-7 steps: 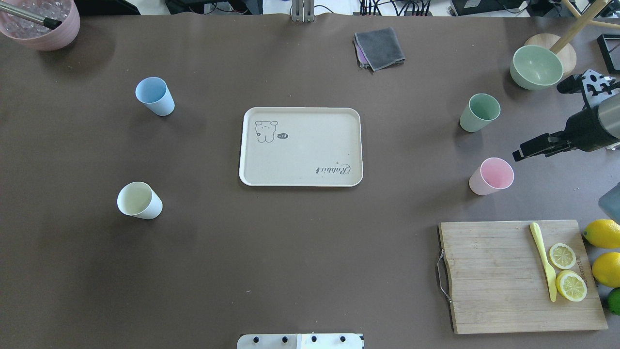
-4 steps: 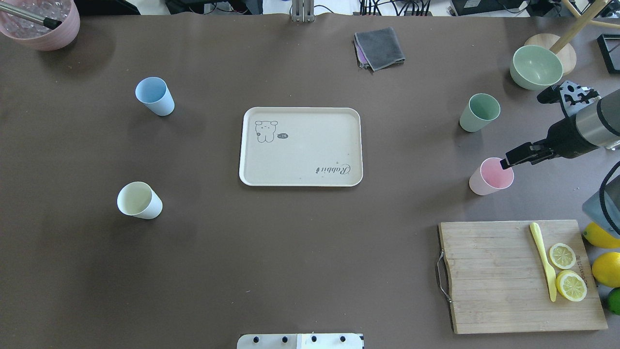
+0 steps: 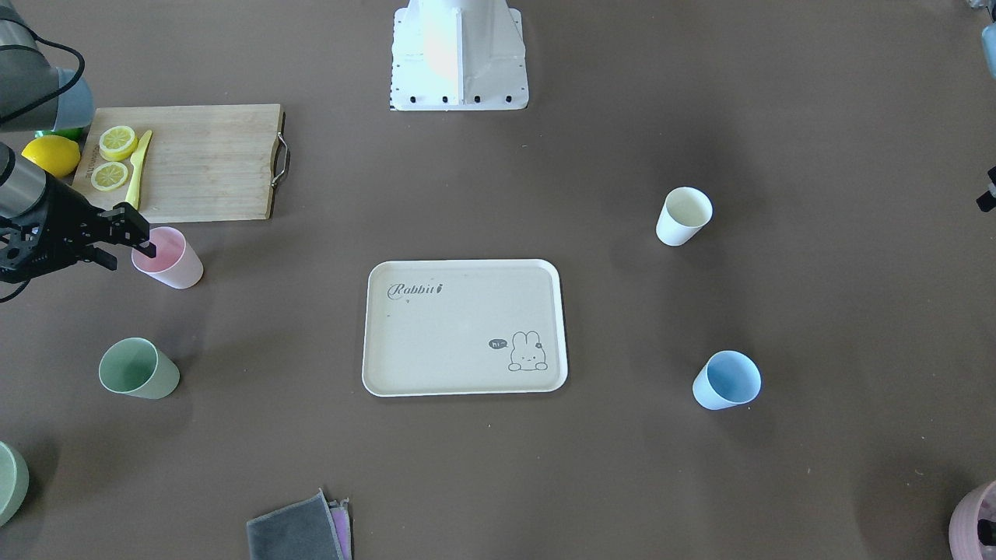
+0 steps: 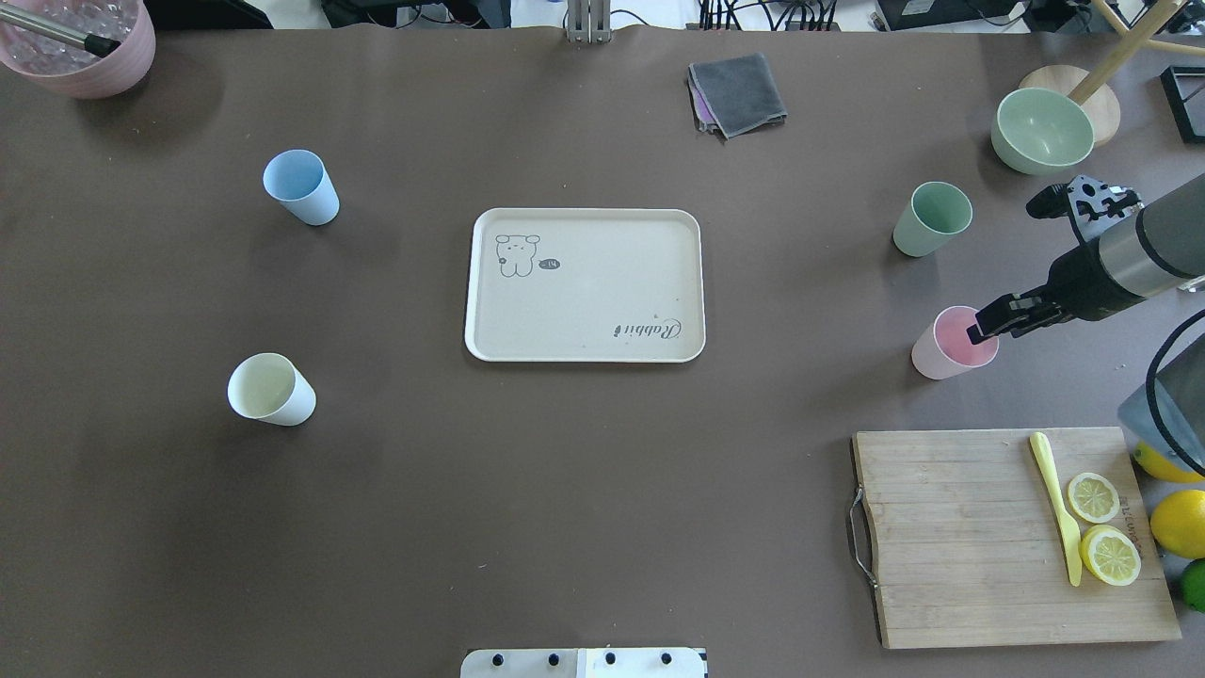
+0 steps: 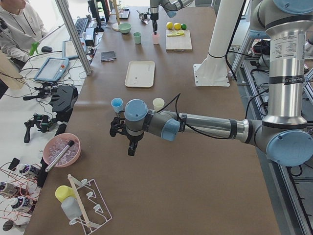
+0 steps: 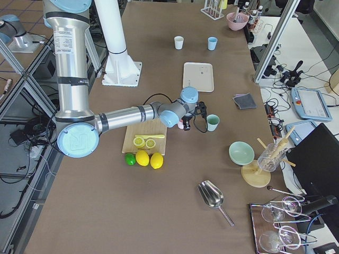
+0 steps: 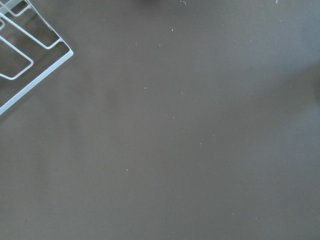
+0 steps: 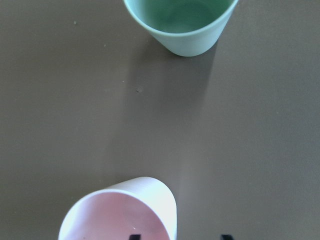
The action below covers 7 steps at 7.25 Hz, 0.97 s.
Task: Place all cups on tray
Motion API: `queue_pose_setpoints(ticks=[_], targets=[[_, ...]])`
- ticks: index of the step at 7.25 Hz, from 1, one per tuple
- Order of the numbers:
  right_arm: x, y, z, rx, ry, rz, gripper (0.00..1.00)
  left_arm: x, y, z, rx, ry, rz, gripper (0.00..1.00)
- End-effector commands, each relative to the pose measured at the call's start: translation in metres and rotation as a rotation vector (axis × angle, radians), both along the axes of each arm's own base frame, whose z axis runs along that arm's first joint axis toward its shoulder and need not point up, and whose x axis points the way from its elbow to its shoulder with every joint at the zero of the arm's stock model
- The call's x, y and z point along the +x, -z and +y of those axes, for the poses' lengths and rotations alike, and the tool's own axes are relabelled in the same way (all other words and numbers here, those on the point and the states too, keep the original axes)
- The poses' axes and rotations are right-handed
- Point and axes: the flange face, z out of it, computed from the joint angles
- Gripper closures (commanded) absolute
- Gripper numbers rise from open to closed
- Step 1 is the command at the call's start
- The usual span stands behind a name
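Observation:
My right gripper is going to grab the pink cup by its rim [image 3: 168,230] next, to put the cup on the tray [image 3: 464,327].
The cream tray [image 4: 584,292] with the rabbit drawing lies at the table's middle, with nothing on it. The pink cup [image 4: 946,350] stands upright to its right. My right gripper [image 4: 984,330] is open at the cup's rim. In the right wrist view [image 8: 180,236] one fingertip is inside the pink cup [image 8: 120,215] and the other outside its wall. The green cup [image 4: 930,218] stands just beyond it. The blue cup [image 4: 301,186] and the cream-white cup [image 4: 270,389] stand left of the tray. My left gripper [image 5: 128,142] hovers over bare table near them; I cannot tell whether it is open or shut.
A wooden cutting board [image 4: 960,537] with lemon slices and a yellow knife lies at the near right, with whole lemons [image 4: 1177,523] beside it. A green bowl [image 4: 1042,129], a grey cloth [image 4: 739,94] and a pink pot [image 4: 85,56] sit along the far edge.
My right gripper has moved left and down from beside the pink cup to its rim. The cups and the tray have not moved.

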Motion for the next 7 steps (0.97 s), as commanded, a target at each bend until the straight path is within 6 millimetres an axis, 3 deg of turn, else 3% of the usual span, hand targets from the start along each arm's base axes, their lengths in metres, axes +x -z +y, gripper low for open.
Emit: queue_pose_setpoints(ticks=[1,3,4,6,7], targets=[[-0.001,0.004,0.001,0.001,0.006,-0.009,1.0,0.022,0.023,-0.001,0.076,-0.034,0.031,0.02],[-0.019,0.049,-0.02,-0.006,-0.028,-0.055,1.0,0.081,0.067,0.007,-0.037,0.031,0.078,0.02],[-0.044,0.086,-0.029,-0.018,-0.044,-0.091,1.0,0.115,0.094,0.02,-0.081,0.03,0.103,0.02],[-0.115,0.183,-0.04,-0.085,-0.116,-0.134,1.0,0.191,0.137,0.05,-0.108,0.009,0.094,0.02],[-0.157,0.216,-0.034,-0.046,-0.128,-0.11,1.0,0.225,0.141,0.06,-0.111,0.0,0.073,0.03]])
